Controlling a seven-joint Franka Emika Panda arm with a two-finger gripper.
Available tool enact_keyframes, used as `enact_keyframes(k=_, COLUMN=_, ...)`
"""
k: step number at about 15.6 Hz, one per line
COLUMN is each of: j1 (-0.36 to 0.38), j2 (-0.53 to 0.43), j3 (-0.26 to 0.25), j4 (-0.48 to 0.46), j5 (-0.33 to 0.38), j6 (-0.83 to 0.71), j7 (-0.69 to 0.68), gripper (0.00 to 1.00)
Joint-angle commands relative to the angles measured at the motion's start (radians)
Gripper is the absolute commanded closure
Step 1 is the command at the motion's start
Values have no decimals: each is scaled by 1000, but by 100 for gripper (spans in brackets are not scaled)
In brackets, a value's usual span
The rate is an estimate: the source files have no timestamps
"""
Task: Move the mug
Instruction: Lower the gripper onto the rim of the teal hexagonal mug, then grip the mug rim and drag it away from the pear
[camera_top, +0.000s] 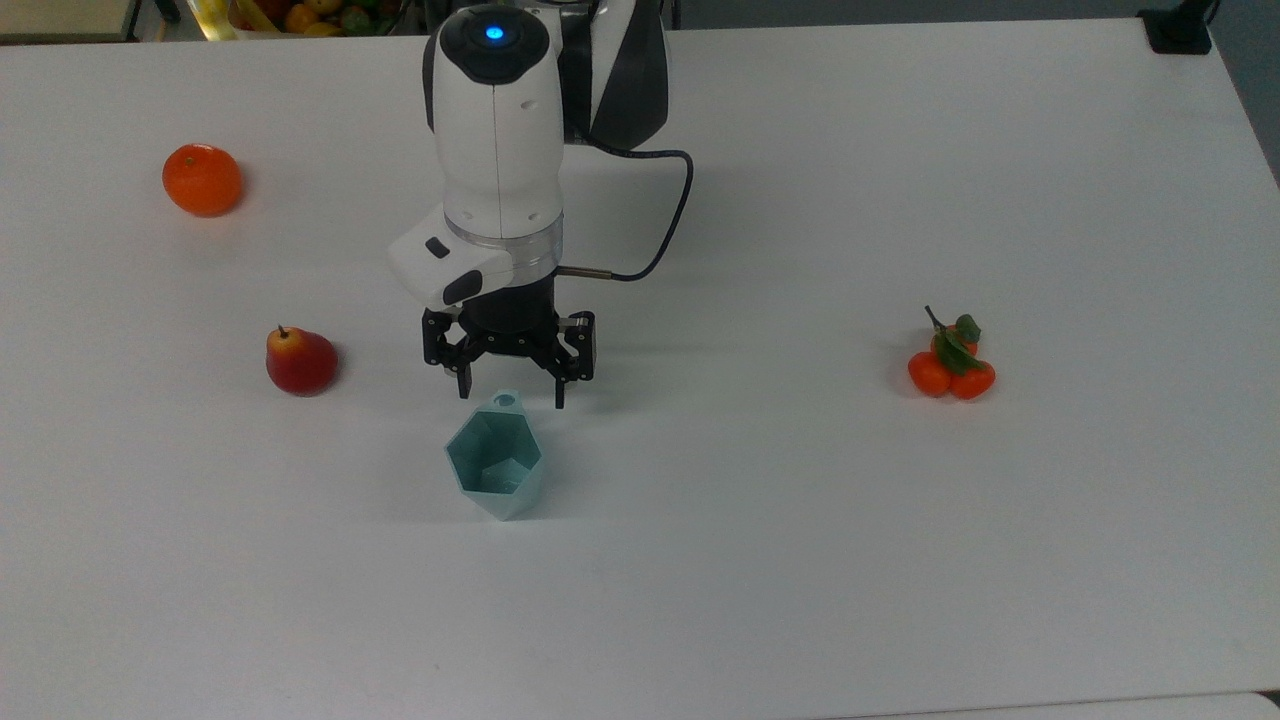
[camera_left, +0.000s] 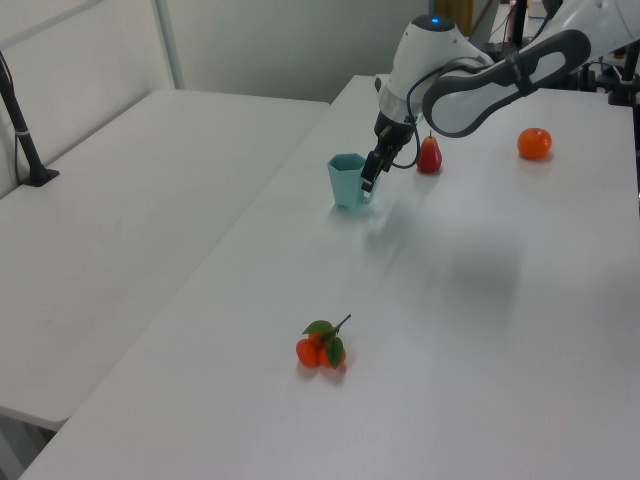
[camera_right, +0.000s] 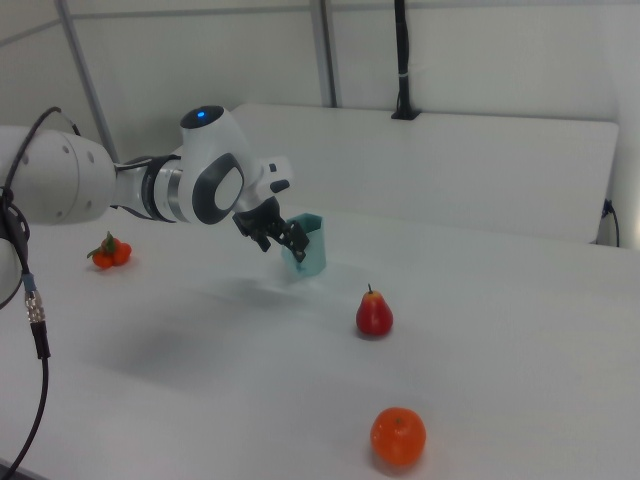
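The teal mug needs to move across the table, so my gripper should grip it by its handle tab (camera_left: 367, 191) next.
The mug (camera_top: 495, 465) is a pale teal faceted cup standing upright on the white table, its handle tab with the round hole pointing to the top view's upper edge. My gripper (camera_top: 511, 396) is open, with its two black fingers spread on either side of that tab. Whether they touch it cannot be told. In the left view the gripper (camera_left: 367, 180) is at the right side of the mug (camera_left: 344, 182). In the right view the gripper (camera_right: 283, 238) sits just left of the mug (camera_right: 310, 247).
A red pear (camera_top: 300, 361) lies to the top view's left of the gripper, and an orange (camera_top: 202, 179) lies farther up and left. A cluster of tangerines with leaves (camera_top: 950, 365) sits far right. A box of fruit (camera_top: 300, 15) is beyond the table's far edge.
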Motion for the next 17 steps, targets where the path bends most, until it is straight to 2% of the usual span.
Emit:
enact_keyframes(k=1, j1=5, j2=26, j3=-4, j4=9, j5=-1, j6=80, j7=21, gripper=44)
enact_keyframes(k=3, j1=7, j2=29, j3=-4, j4=7, j5=-3, j6=84, j7=21, gripper=57)
enact_keyframes(k=5, j1=8, j2=29, j3=-4, j4=7, j5=-3, j6=84, j7=20, gripper=65)
enact_keyframes(k=8, j1=11, j2=23, j3=-6, j4=1, j5=-16, j6=77, j7=20, gripper=88)
enact_keyframes(k=11, j1=11, j2=7, j3=-8, j4=1, j5=-18, j6=73, j7=20, gripper=89)
enact_keyframes(k=14, j1=13, j2=-57, j3=-9, j4=-26, j5=-26, j6=35, j7=24, gripper=89)
enact_keyframes(k=17, j1=16, j2=-158, j3=-8, j4=-94, j5=-94, j6=-65, j7=97, gripper=89)
